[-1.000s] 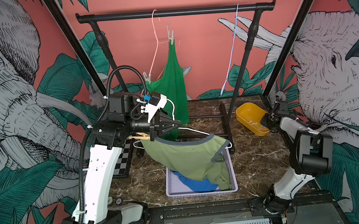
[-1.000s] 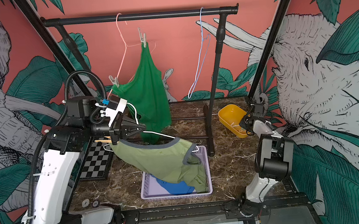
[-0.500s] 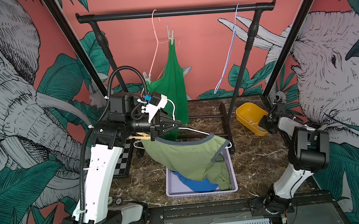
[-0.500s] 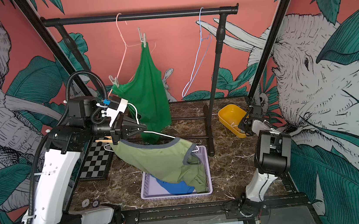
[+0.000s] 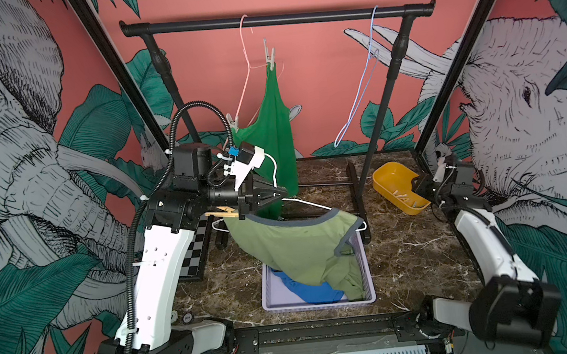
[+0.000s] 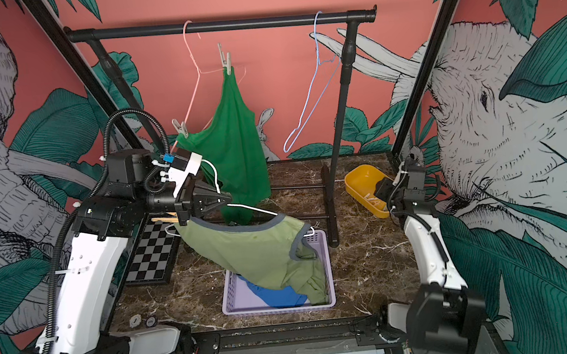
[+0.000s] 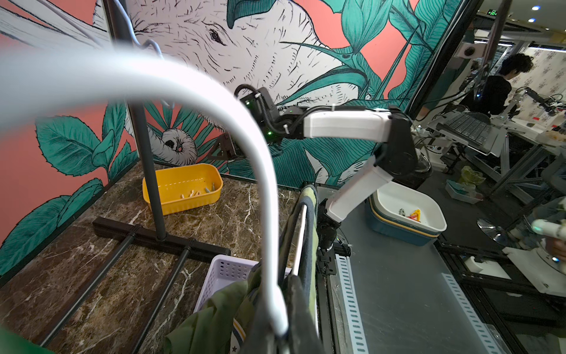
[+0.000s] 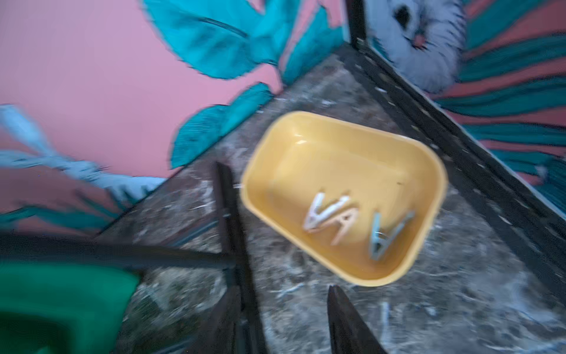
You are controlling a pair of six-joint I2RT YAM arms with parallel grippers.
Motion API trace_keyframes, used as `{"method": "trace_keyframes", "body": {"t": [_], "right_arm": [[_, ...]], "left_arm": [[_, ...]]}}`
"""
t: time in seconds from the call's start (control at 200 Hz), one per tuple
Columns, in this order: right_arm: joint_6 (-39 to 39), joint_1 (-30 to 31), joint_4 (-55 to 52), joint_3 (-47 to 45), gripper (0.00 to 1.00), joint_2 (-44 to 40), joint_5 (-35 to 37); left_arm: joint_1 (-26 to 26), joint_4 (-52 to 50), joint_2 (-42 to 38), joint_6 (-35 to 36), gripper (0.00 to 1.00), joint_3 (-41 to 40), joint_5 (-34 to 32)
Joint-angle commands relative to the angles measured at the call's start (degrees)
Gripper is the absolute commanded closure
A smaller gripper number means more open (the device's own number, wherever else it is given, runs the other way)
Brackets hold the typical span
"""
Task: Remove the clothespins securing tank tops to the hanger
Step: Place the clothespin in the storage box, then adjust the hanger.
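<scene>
Next, my right gripper grabs the white hanger's hook. This frees my left gripper to remove the tan clothespin (image 5: 220, 213) beside the white hanger.
My left gripper (image 5: 278, 197) (image 6: 227, 202) (image 7: 283, 334) is shut on the hook of a white hanger (image 7: 245, 122). That hanger carries the olive tank top (image 5: 300, 244) (image 6: 257, 249), which droops into the basket. A tan clothespin (image 5: 220, 213) (image 6: 164, 219) clips its end near the gripper. The bright green tank top (image 5: 275, 128) hangs from a pink hanger by two pale clothespins (image 5: 270, 56) (image 5: 232, 121). A blue tank top (image 5: 308, 290) lies in the basket. My right gripper (image 5: 419, 185) (image 8: 288, 294) stands open and empty beside the yellow bin (image 8: 275, 153), which holds three clothespins (image 8: 318, 213).
A lilac basket (image 5: 269, 294) sits front centre under the olive top. The black rack's rail (image 5: 294, 17) also carries a bare blue hanger (image 5: 362, 83), and its foot (image 8: 226, 199) lies close to my right gripper. A chessboard (image 5: 193, 255) lies at the left.
My right gripper's jaws have opened beside the yellow bin, and that arm's elbow has dropped lower. The bare blue hanger has swung a little. My left arm has not moved.
</scene>
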Motion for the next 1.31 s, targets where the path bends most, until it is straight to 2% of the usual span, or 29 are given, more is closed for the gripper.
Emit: {"method": "trace_keyframes", "body": {"t": [0.0, 0.075, 0.15, 0.325, 0.585, 0.74, 0.96, 1.305], "right_arm": [[-0.4, 7.7, -2.9, 0.5, 0.55, -11.6, -9.5], [1.5, 12.8, -2.3, 2.1, 0.55, -18.7, -12.9], [2.8, 16.1, -2.0, 5.9, 0.55, -21.9, -17.0], [8.3, 21.9, 5.5, 13.2, 0.55, -18.4, -29.3], [0.1, 38.5, 3.4, 27.7, 0.57, -4.0, -27.5], [-3.8, 45.8, 1.4, 36.3, 0.56, 4.1, -26.3], [-5.0, 50.7, 2.2, 42.6, 0.57, 12.0, -25.8], [-6.3, 54.3, 1.4, 47.4, 0.6, 19.0, -25.0]], "left_arm": [[-0.6, 1.9, 1.1, -1.0, 0.95, 0.2, 1.8], [-0.6, 1.3, 2.1, -0.9, 0.95, 1.3, 2.1], [-1.0, 1.1, 2.8, -1.0, 0.95, 2.1, 2.7], [-1.5, 1.0, 4.0, -1.4, 0.95, 2.9, 3.1], [-2.4, -1.9, 3.3, 1.4, 0.94, 2.3, 2.2], [-2.4, -2.3, 2.7, 1.6, 0.93, 1.5, 2.6], [-3.2, -1.6, 2.1, 1.5, 0.93, 0.0, 2.8], [-3.5, -1.7, 1.8, 1.5, 0.92, 1.1, 3.2]]}}
